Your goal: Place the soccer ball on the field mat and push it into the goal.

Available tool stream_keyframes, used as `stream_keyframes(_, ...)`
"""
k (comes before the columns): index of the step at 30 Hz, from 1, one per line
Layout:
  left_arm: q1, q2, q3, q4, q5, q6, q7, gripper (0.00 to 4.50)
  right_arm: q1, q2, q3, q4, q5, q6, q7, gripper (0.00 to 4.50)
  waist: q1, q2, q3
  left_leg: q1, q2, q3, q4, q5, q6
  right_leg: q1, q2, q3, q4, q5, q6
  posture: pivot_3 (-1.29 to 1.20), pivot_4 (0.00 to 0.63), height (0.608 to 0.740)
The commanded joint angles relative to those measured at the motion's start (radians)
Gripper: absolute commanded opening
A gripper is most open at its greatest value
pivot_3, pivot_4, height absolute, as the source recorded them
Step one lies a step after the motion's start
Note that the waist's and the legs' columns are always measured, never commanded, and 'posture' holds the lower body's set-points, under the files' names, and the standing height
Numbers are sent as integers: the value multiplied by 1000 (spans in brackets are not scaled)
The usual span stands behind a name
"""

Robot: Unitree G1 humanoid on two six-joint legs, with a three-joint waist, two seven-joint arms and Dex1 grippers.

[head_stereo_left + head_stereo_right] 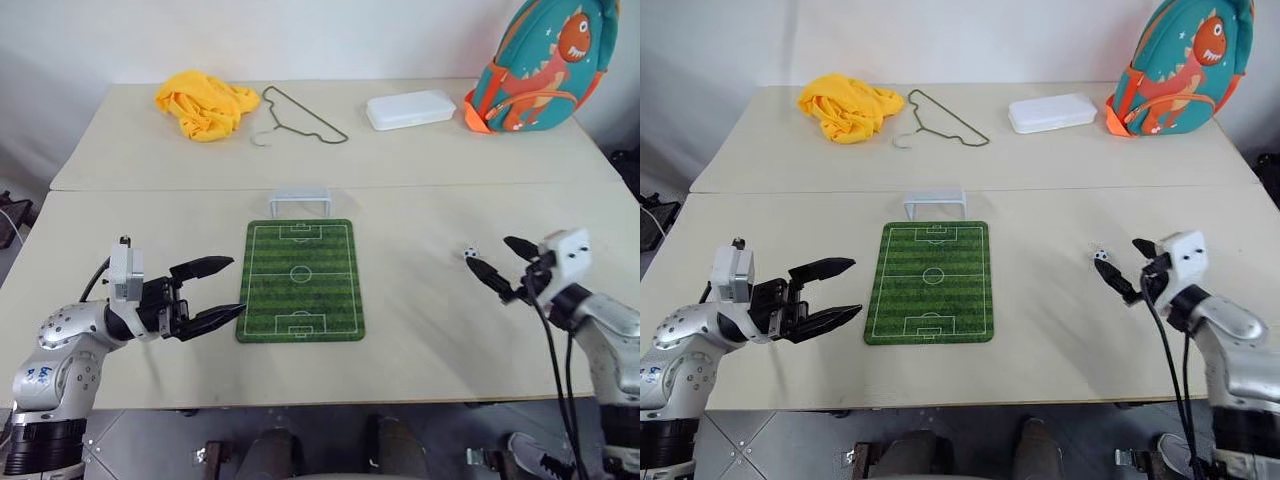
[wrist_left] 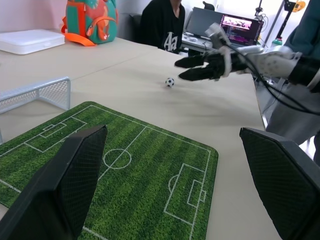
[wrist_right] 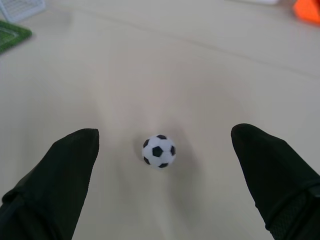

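My right gripper is still too high, with its fingertips above the soccer ball point(image 1: 470, 253), so it would miss if it closed now and needs to first move about 3 cm toward the ball and lower about 2 cm.
The soccer ball point(image 1: 470, 253) is a tiny white ball with black patches lying on the bare table, well to the right of the field mat point(image 1: 300, 280). My right gripper point(image 1: 503, 264) is open just to the right of the soccer ball point(image 3: 159, 151), its fingertips still higher than the ball, touching nothing. The green field mat lies flat in the table's middle. The goal point(image 1: 299, 201), a small white frame, stands at the mat's far end. My left gripper point(image 1: 222, 289) hovers open and empty at the mat's left near corner.
Along the table's back lie a yellow cloth point(image 1: 204, 104), a wire hanger point(image 1: 300, 118), a white oblong box point(image 1: 410, 109) and a teal dinosaur backpack point(image 1: 540, 66). A seam point(image 1: 150, 188) joins two tabletops. A person in black point(image 2: 162, 25) sits beyond the table's right end.
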Motion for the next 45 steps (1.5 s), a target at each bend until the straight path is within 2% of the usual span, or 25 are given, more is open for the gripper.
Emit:
stream_keyframes(1, 2, -5, 4, -43, 0, -9, 11, 4500, -53, 2, 18, 62, -36, -24, -7, 4466, -2, 0, 0, 0, 0, 0, 0, 0, 0, 0, 0, 1, 0, 0, 0, 0, 150, 740)
stream_keyframes(6, 7, -11, 14, -54, 0, -14, 33, 4500, -106, 19, 49, 132, -59, -52, 9, 4466, -11, 0, 0, 0, 0, 1, 0, 0, 0, 0, 0, 1, 0, 0, 0, 0, 150, 740)
stream_keyframes(8, 11, -12, 19, -58, -2, -13, 39, 4500, -112, 26, 52, 141, -63, -59, 11, 4105, -13, 0, 0, 0, 1, 1, 0, 0, 0, 0, 1, 1, 0, 0, 0, 0, 150, 740)
stream_keyframes(10, 19, -11, 21, -64, 0, -14, 39, 4500, -115, 36, 57, 146, -67, -63, 13, 3588, -14, 0, 0, 1, 1, 1, 0, 0, 0, 0, 1, 1, 0, 0, 0, 0, 150, 740)
stream_keyframes(16, 23, -6, 24, -63, -1, -15, 40, 4500, -116, 61, 62, 162, -77, -100, 26, 1455, -13, 0, 0, 1, 1, 1, 0, 0, 0, -1, 1, 2, 0, 0, 0, 0, 150, 740)
stream_keyframes(18, 25, -6, 26, -57, 0, -20, 33, 4500, -113, 63, 63, 161, -80, -113, 34, 865, -13, 0, 0, 1, 1, 1, 0, 0, 0, -1, 1, 2, 0, 0, 0, 0, 150, 740)
stream_keyframes(25, 51, -7, 22, -8, 33, -85, -22, 4500, -121, 51, 106, 62, -23, -176, 231, 852, -15, 0, 0, 1, 1, 2, -1, 0, 0, -1, 1, 2, 0, 0, 0, 0, 150, 740)
stream_keyframes(27, 58, -2, 24, 35, 61, -127, -50, 4500, -181, 66, 229, -44, -1, -123, 365, 852, -16, 0, 0, 1, 1, 2, -1, 0, 0, -1, 1, 3, 0, 0, 0, 0, 150, 740)
stream_keyframes(29, 77, 2, 27, 83, 104, -208, -94, 4500, -265, 124, 382, -125, -18, -46, 432, 852, -37, 0, 0, 2, 1, 3, -1, 0, 0, -1, 2, 3, 1, 0, 0, 0, 150, 740)
stream_keyframes(31, 84, 8, 25, 107, 114, -223, -113, 4500, -306, 163, 471, -159, -52, 2, 439, 852, -46, 0, 0, 2, 3, 4, -1, 0, 0, -2, 3, 4, 2, 0, 0, 0, 150, 740)
stream_keyframes(37, 130, 17, 21, 122, 138, -261, -148, 4500, -331, 264, 679, -160, -160, 14, 441, 852, -30, -1, 0, 0, 1, 1, 0, 0, 0, -2, 2, 3, 2, 0, -1, 0, 150, 740)
stream_keyframes(45, 211, 29, 45, 82, 125, -251, -133, 4500, -297, 296, 710, -131, -206, -1, 416, 852, -40, -2, 0, 1, 2, 2, -1, -1, 0, -3, 3, 3, 1, 0, -1, 0, 150, 740)
